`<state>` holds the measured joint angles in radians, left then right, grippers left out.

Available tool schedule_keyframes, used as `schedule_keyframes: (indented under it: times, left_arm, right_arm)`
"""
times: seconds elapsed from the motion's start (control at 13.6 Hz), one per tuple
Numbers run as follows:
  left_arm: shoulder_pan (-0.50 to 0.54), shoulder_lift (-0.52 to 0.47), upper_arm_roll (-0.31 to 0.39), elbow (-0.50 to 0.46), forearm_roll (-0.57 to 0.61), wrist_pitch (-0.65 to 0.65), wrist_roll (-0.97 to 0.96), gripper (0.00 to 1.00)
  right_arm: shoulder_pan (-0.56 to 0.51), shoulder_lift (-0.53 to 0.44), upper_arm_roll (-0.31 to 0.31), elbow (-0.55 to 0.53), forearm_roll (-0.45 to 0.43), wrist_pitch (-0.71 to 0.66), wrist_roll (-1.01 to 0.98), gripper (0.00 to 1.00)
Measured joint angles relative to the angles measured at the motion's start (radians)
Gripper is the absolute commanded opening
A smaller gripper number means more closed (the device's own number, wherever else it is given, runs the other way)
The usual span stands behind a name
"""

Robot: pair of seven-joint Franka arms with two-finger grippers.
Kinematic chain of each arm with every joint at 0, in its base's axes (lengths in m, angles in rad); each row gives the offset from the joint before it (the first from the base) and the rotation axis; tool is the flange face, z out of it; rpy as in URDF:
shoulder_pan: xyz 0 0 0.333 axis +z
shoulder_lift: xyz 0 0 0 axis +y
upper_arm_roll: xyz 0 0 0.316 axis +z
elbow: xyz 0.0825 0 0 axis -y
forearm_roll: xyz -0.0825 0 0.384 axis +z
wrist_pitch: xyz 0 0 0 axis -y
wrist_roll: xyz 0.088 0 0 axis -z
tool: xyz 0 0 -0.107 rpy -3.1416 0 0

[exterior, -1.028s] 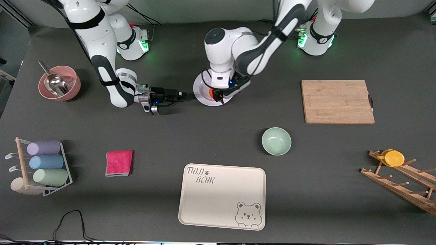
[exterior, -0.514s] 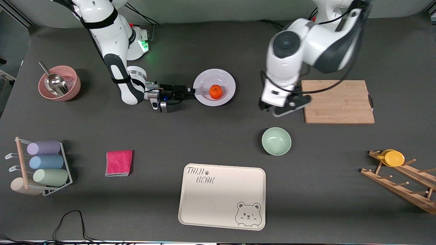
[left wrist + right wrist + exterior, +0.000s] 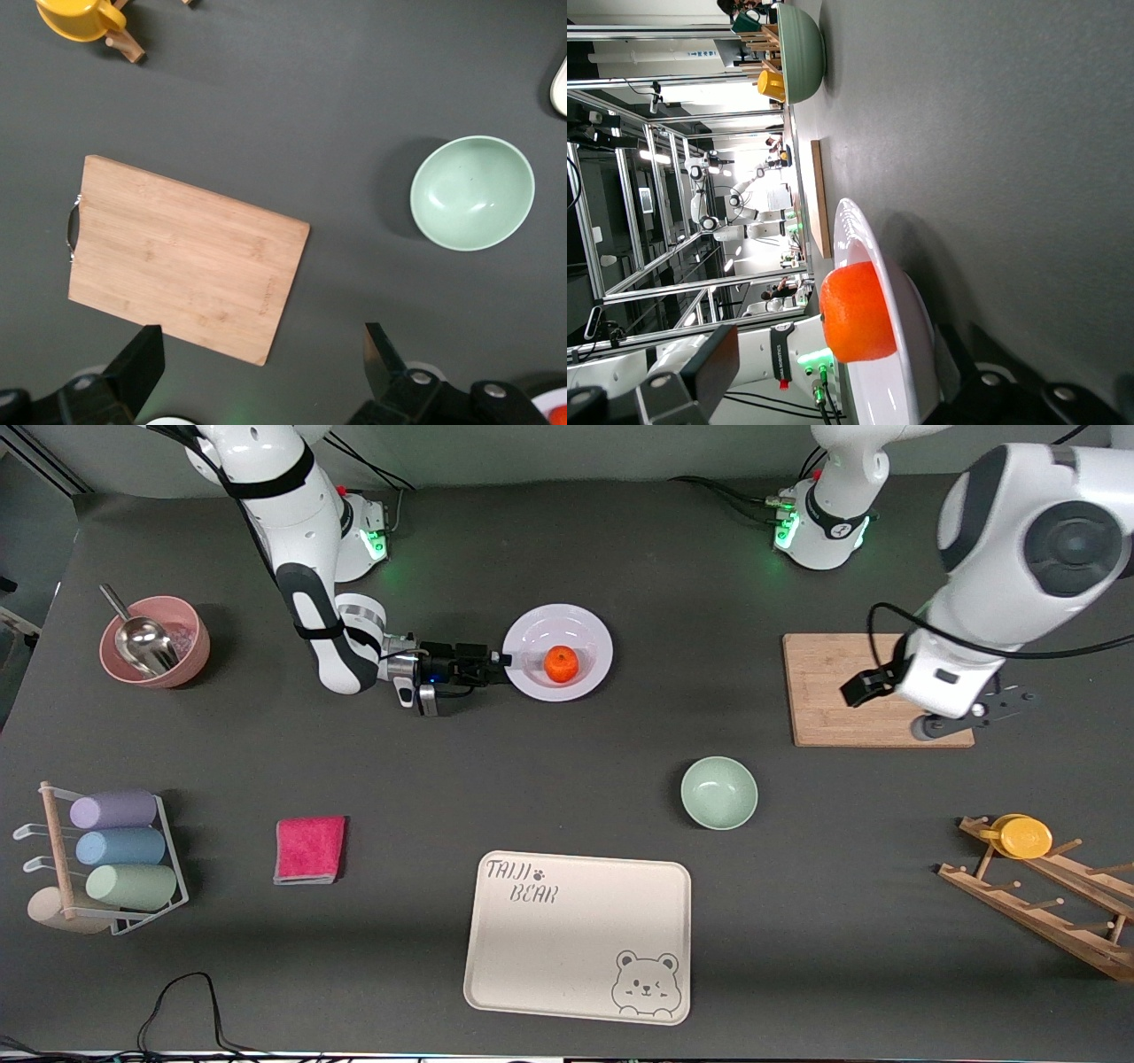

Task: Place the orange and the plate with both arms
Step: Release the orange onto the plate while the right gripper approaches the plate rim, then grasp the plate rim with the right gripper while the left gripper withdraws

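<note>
The plate is much wider than my open fingers, so my right gripper will next grab it by its thin rim (image 3: 512,661) to place it.
The orange (image 3: 561,664) lies in the pale lavender-white plate (image 3: 580,629) near the middle of the table, nearer the robots' bases. My right gripper (image 3: 499,661) lies low at the plate's rim toward the right arm's end. It is open, with its jaws on either side of the rim. The right wrist view shows the orange (image 3: 858,312) on the plate (image 3: 897,372) between the right gripper's (image 3: 833,359) fingers. My left gripper (image 3: 970,717) is open and empty in the air over the wooden cutting board (image 3: 873,689). In the left wrist view the left gripper (image 3: 261,345) is over the board's (image 3: 182,255) edge.
A mint-green bowl (image 3: 718,793) and a cream bear tray (image 3: 576,934) lie nearer the front camera. A pink cloth (image 3: 309,849), a cup rack (image 3: 106,859) and a pink bowl with a scoop (image 3: 155,642) are toward the right arm's end. A wooden rack with a yellow mug (image 3: 1026,837) is toward the left arm's end.
My left gripper let go of the orange on the plate, rose and swung away to over the cutting board. My right gripper moved in to the plate's rim.
</note>
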<state>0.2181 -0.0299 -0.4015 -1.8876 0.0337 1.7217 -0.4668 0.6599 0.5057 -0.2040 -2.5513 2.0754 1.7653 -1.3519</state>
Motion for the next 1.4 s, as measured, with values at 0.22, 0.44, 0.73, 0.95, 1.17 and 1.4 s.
schedule_keyframes:
  times: [0.22, 0.44, 0.73, 0.95, 1.17, 1.4]
  left_arm:
    - [0.012, -0.021, 0.016, -0.001, -0.015, -0.007, 0.101, 1.0]
    - [0.012, -0.045, 0.014, -0.001, -0.017, -0.011, 0.22, 1.0]
    - [0.012, -0.075, 0.018, -0.001, -0.015, -0.022, 0.296, 1.0]
    - [0.021, -0.074, 0.029, -0.002, -0.016, -0.016, 0.296, 1.0]
    - [0.027, -0.074, 0.037, -0.003, -0.029, -0.018, 0.296, 1.0]
    - [0.028, -0.086, 0.058, 0.006, -0.03, -0.043, 0.296, 1.0]
  right_arm:
    - [0.026, 0.016, -0.001, 0.001, 0.038, 0.001, -0.044, 0.52]
    - [0.033, 0.022, -0.003, -0.002, 0.048, 0.0, -0.089, 0.12]
    - [0.045, 0.04, -0.004, -0.004, 0.08, -0.002, -0.166, 0.0]
    - [0.048, 0.041, -0.004, -0.007, 0.086, -0.007, -0.192, 0.0]
    - [0.047, 0.044, -0.005, -0.005, 0.087, -0.015, -0.191, 0.0]
    - [0.039, 0.062, -0.007, 0.036, 0.094, -0.019, -0.173, 0.0]
